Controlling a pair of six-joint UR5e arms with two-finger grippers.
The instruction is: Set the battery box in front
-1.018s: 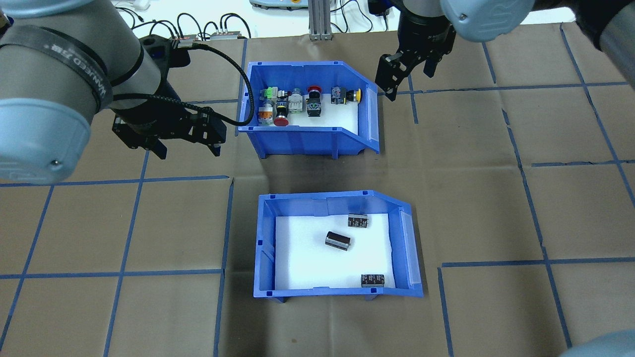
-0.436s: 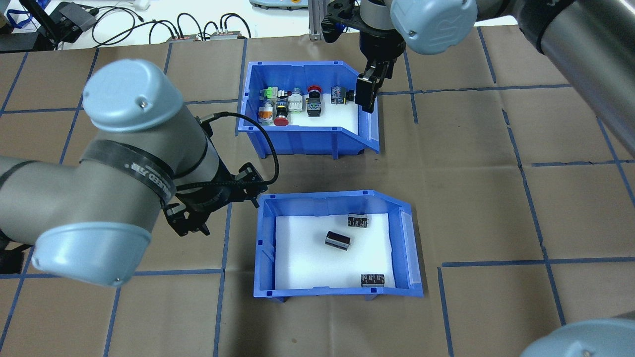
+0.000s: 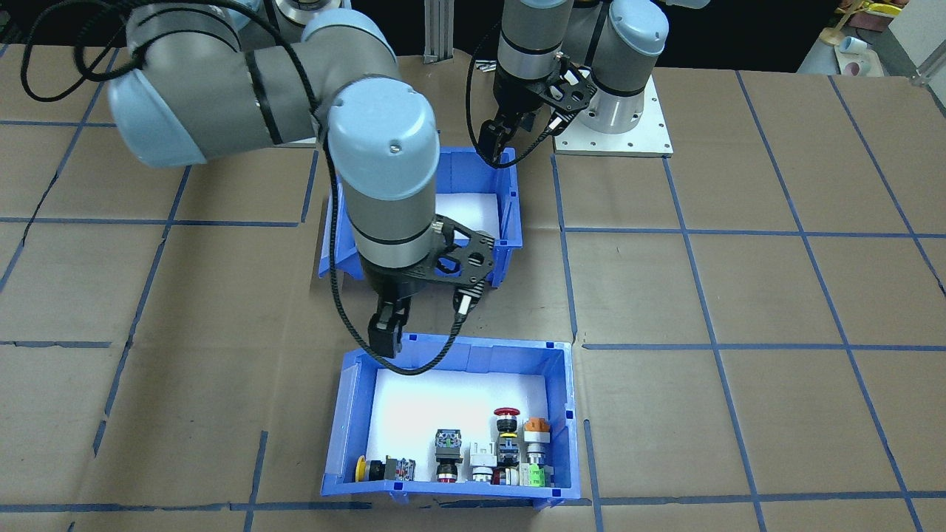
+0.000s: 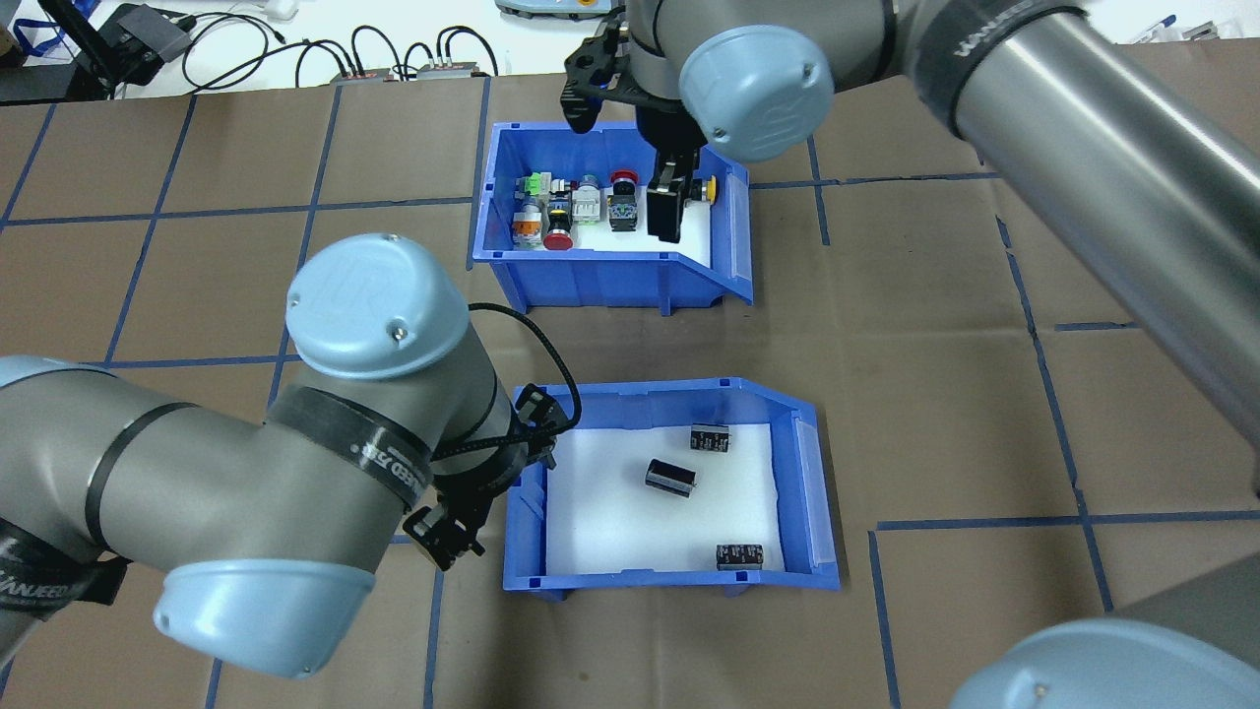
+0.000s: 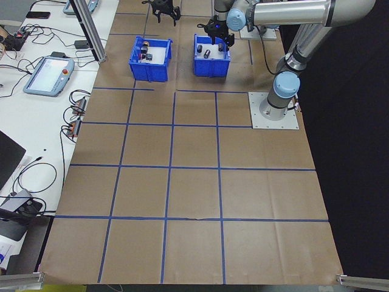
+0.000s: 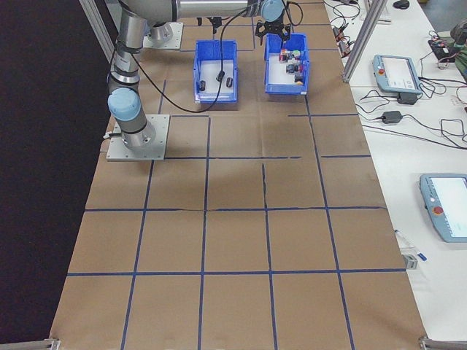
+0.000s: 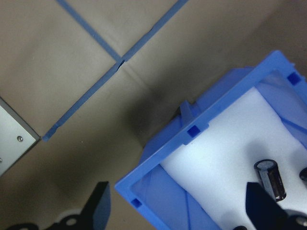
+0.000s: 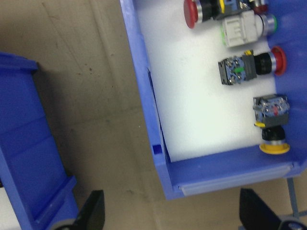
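Observation:
Next, my right gripper grabs the push-button bin by its side opposite the buttons, to empty the front for the battery box (image 3: 511,214) (image 8: 36,143).
The battery box (image 4: 669,392) is the blue bin nearer the robot, with a white foam floor and three dark batteries (image 4: 671,478). My left gripper (image 4: 492,473) hangs open at its left wall. In the left wrist view the left gripper (image 7: 180,215) has one finger outside the battery box rim (image 7: 201,127) and one over the foam. From the front, the left gripper (image 3: 494,148) sits over the battery box (image 3: 511,214). My right gripper (image 4: 666,212) is open at the second bin; its wrist view shows the right gripper (image 8: 175,215) straddling that bin's wall.
The second blue bin (image 4: 591,271) holds several coloured push-buttons and switches (image 4: 591,202) and stands farther from the robot, about a hand's width beyond the battery box. Brown paper with blue tape lines covers the table (image 4: 984,394). Cables and devices (image 4: 394,59) lie beyond the far edge.
My left arm swung from beside the button bin down to the battery box's left wall. My right gripper moved left, from outside the button bin to over its wall. Neither bin has moved.

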